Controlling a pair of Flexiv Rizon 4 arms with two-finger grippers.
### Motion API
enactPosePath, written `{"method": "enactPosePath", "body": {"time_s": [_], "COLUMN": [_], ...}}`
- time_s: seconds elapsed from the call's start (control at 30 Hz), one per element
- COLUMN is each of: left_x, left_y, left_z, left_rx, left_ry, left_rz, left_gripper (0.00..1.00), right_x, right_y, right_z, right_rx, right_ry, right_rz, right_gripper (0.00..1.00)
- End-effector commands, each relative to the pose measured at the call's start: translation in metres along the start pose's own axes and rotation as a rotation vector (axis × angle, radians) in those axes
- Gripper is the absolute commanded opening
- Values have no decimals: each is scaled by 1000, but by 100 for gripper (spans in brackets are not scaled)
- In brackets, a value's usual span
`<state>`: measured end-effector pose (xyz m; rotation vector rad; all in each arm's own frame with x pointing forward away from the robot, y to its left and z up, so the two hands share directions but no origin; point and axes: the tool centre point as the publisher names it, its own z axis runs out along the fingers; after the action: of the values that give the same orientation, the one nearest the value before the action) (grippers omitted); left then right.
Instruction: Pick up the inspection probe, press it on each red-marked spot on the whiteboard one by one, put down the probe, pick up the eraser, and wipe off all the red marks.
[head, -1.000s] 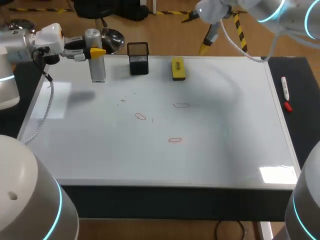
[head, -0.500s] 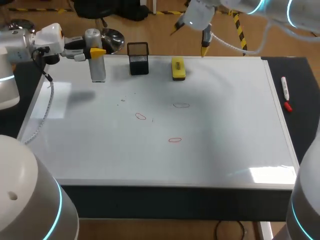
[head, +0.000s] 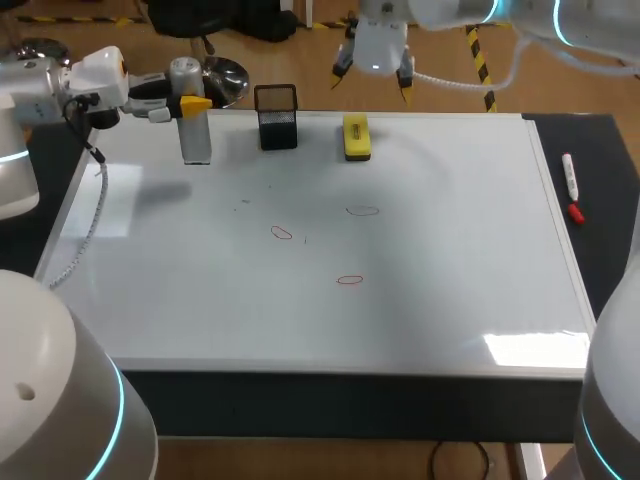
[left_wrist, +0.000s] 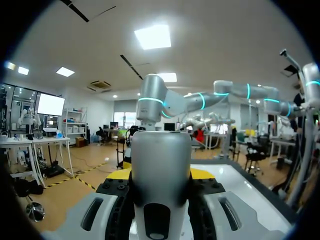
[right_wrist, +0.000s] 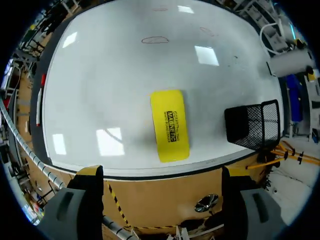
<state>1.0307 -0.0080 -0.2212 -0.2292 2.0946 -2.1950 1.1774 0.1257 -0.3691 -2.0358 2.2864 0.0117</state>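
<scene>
The robot's right gripper will grab the yellow eraser by the long sides of its lettered end to wipe away the red marks.
My left gripper is shut on the silver cylindrical probe, held upright over the whiteboard's far left corner. In the left wrist view the probe fills the gap between the fingers of the left gripper. The yellow eraser lies near the far edge. My right gripper hangs open just beyond that edge, above and behind the eraser, with nothing between the fingers of the right gripper. Three red marks show mid-board.
A black mesh holder stands between the probe and the eraser, close beside the eraser. A white marker and a red cap lie on the dark strip right of the board.
My right arm has swung left along the far edge and turned its open gripper down toward the eraser. The left arm and the probe have not moved.
</scene>
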Motion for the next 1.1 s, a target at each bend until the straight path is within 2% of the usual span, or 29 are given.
{"method": "enactPosePath", "body": {"time_s": [0.03,0.2,0.6,1.1], "left_x": [1,1,1,1], "left_y": [-1,-1,-1,-1], "left_z": [0,0,0,0], "left_rx": [-1,-1,-1,-1], "left_ry": [-3,-3,-3,-3], "left_rz": [1,1,1,1], "left_gripper": [0,0,0,0], "right_x": [-3,-7,-18,-19], "right_y": [5,4,17,18], "right_z": [1,4,17,28], "right_rx": [83,123,72,31], "right_ry": [50,1,-39,-37], "right_rz": [-51,-46,-83,-100], "right_gripper": [100,100,100,100]}}
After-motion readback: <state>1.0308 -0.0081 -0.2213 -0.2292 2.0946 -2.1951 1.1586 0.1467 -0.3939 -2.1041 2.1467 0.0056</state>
